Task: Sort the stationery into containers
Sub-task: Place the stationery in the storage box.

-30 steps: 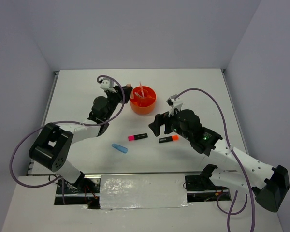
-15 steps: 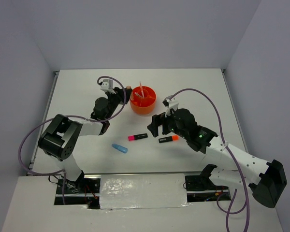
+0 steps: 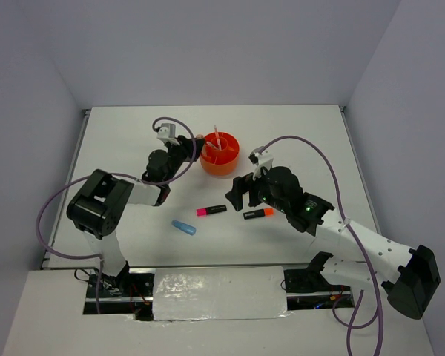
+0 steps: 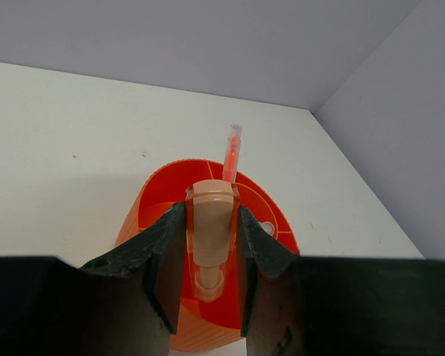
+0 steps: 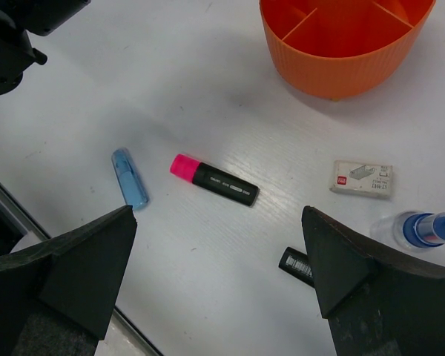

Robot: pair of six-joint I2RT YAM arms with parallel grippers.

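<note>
My left gripper needs to let go of the orange-tan capsule now. The capsule's lower end is inside the tub's near rim, so it would fall into the tub.
My left gripper (image 3: 196, 142) is shut on an orange-tan capsule (image 4: 211, 228) and holds it over the near rim of the round orange tub (image 3: 218, 169), which also shows in the left wrist view (image 4: 280, 222). A thin pink pen (image 4: 231, 152) stands in the tub. My right gripper (image 3: 241, 191) is open and empty above the table; in its wrist view (image 5: 222, 259) it hovers over the pink-ended black highlighter (image 5: 215, 180). The orange-ended highlighter (image 3: 258, 213), the blue capsule (image 5: 130, 178), the white eraser (image 5: 362, 179) and the blue-capped bottle (image 5: 423, 228) lie on the table.
The white table (image 3: 133, 133) is walled at the back and both sides. The tub's wall (image 5: 334, 70) is just beyond the eraser. The left arm's black body (image 5: 7, 44) shows at the upper left of the right wrist view.
My left gripper has moved down with the capsule, at the tub's rim. The right arm shifted slightly left, then held still.
</note>
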